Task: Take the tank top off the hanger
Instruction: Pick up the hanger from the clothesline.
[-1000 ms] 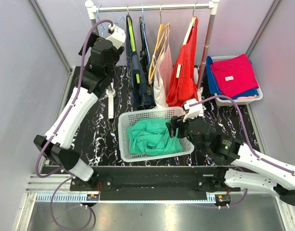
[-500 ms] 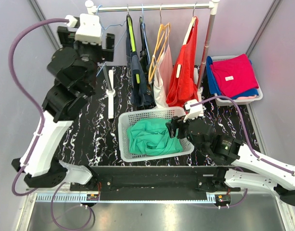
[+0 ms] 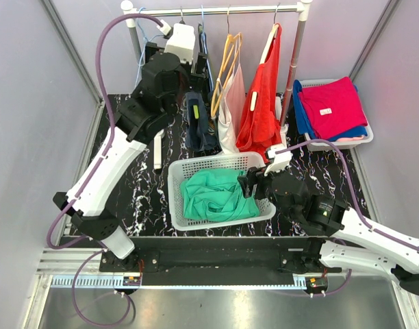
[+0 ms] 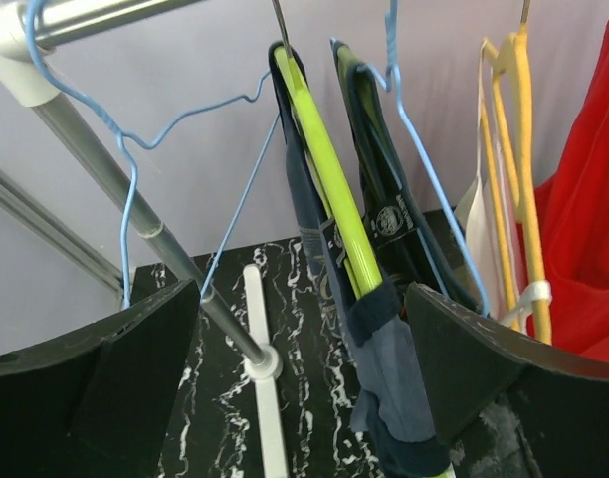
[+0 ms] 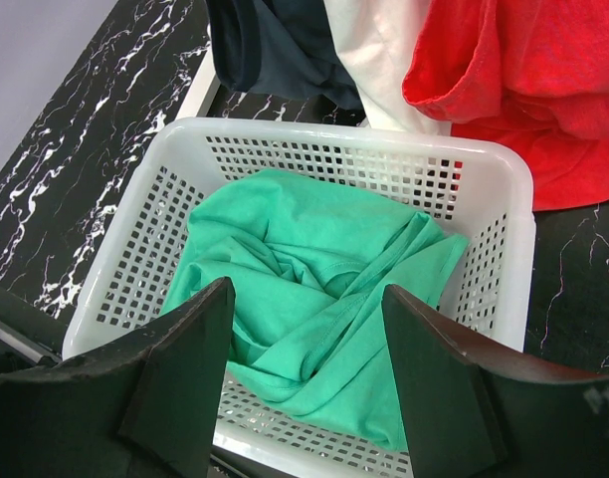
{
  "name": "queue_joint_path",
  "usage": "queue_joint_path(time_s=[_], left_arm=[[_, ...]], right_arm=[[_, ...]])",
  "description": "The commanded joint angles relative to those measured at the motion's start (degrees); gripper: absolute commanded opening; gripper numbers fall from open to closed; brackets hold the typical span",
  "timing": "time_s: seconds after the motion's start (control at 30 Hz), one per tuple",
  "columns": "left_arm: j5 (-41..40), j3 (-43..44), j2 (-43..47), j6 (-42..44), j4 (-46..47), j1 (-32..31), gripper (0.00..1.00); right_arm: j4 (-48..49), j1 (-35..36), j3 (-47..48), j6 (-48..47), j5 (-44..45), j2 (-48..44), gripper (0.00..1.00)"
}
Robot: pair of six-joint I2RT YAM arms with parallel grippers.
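I should grab the lime-green hanger's bare near arm [image 4: 342, 211] with my left gripper next. This leaves the navy tank top free to be removed.
Several tops hang on the rail [image 3: 223, 10]. A navy tank top [image 3: 196, 120] hangs on a lime-green hanger [image 4: 329, 179], with a dark top on a blue hanger [image 4: 414, 149] beside it. Further right are a pale top on a yellow hanger [image 3: 226, 65] and a red top [image 3: 261, 110]. My left gripper [image 3: 189, 68] is up at the rail, open. In the left wrist view [image 4: 304, 368] the navy top's lower part lies between the fingers, close to the right finger [image 4: 484, 368]. My right gripper [image 3: 247, 185] hovers open over a green garment [image 5: 314, 289].
The green garment lies in a white mesh basket [image 3: 174, 192] at the table's middle. An empty blue wire hanger [image 4: 185, 124] hangs at the rail's left end. The rack's post and white foot [image 4: 265, 398] stand left of the navy top. A tray [image 3: 339, 145] of folded clothes sits at the right.
My left arm has swung from left of the rack rightward to the navy top, its jaws slightly narrower. The right arm has barely moved.
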State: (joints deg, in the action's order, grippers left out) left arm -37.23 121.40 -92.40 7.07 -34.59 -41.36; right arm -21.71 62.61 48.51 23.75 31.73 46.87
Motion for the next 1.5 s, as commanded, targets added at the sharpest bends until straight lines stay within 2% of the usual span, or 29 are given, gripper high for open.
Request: queue_joint_path(time_s=[0.0, 0.23, 0.37, 0.7, 0.83, 0.97, 1.17, 1.33, 1.47], left_arm=[[0.14, 6.38, -0.50, -3.99, 2.60, -0.03, 0.92], [0.23, 8.50, -4.97, -5.84, 2.60, 2.25, 0.93], [3.74, 9.64, -7.18, -9.26, 0.05, 4.36, 0.94], [8.23, 10.17, -9.38, -11.46, -1.62, 7.08, 0.91], [9.55, 10.26, -10.95, -11.73, -1.89, 8.05, 0.81], [10.86, 10.26, -12.01, -11.73, -2.15, 9.19, 0.64], [12.36, 10.17, -12.63, -11.64, -2.50, 10.78, 0.49], [13.24, 10.52, -12.19, -10.94, -2.50, 11.04, 0.22], [13.50, 11.13, -11.49, -10.24, -2.24, 11.30, 0.08]], right_arm=[[2.64, -0.03, -0.35, 0.86, -0.96, -0.47, 0.70], [2.73, -0.03, -1.58, 1.30, -1.14, -1.43, 0.70], [2.38, -0.12, -1.75, 1.21, -0.96, -2.31, 0.70], [2.99, -0.03, -2.46, 1.39, -1.32, -1.96, 0.70], [2.91, -0.03, -2.46, 1.39, -1.40, -2.31, 0.70], [2.82, -0.12, -2.63, 1.48, -0.97, -3.10, 0.70], [2.55, -0.12, -2.46, 1.39, -0.88, -3.63, 0.70], [2.38, -0.03, -2.19, 1.21, -0.96, -3.19, 0.70], [2.29, -0.12, -2.11, 1.21, -1.14, -3.37, 0.70]])
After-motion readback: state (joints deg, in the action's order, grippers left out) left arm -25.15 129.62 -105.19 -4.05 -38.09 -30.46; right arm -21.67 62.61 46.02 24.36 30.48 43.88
